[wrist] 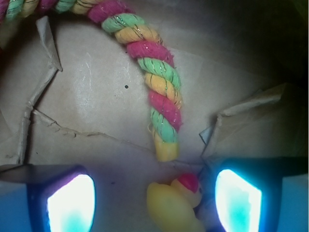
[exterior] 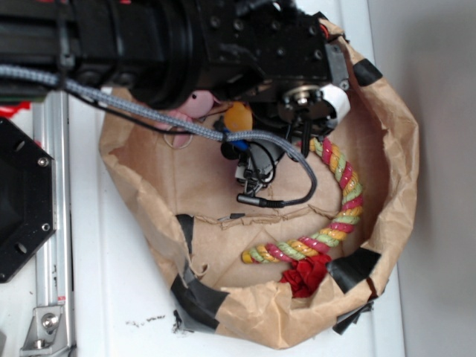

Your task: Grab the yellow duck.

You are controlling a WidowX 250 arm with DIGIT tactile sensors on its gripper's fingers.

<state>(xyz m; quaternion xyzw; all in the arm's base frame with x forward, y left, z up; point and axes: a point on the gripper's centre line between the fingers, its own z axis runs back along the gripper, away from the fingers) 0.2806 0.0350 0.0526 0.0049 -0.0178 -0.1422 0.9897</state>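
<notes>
It isn't time to close on the yellow duck yet: my gripper's fingers are above the duck, so I need to first lower my gripper.
The yellow duck, with a red beak, lies on the brown paper at the bottom of the wrist view. It sits between my open gripper's two fingers, much closer to the right finger than to the left finger. Neither finger visibly touches it. In the exterior view the duck shows as an orange-yellow blob under the black arm. There the gripper is just below it, mostly hidden by the arm and a grey cable.
Everything lies in a crumpled brown paper basin patched with black tape. A multicoloured twisted rope curves along its right side; its end lies just beyond the duck. A pink plush lies left of the duck.
</notes>
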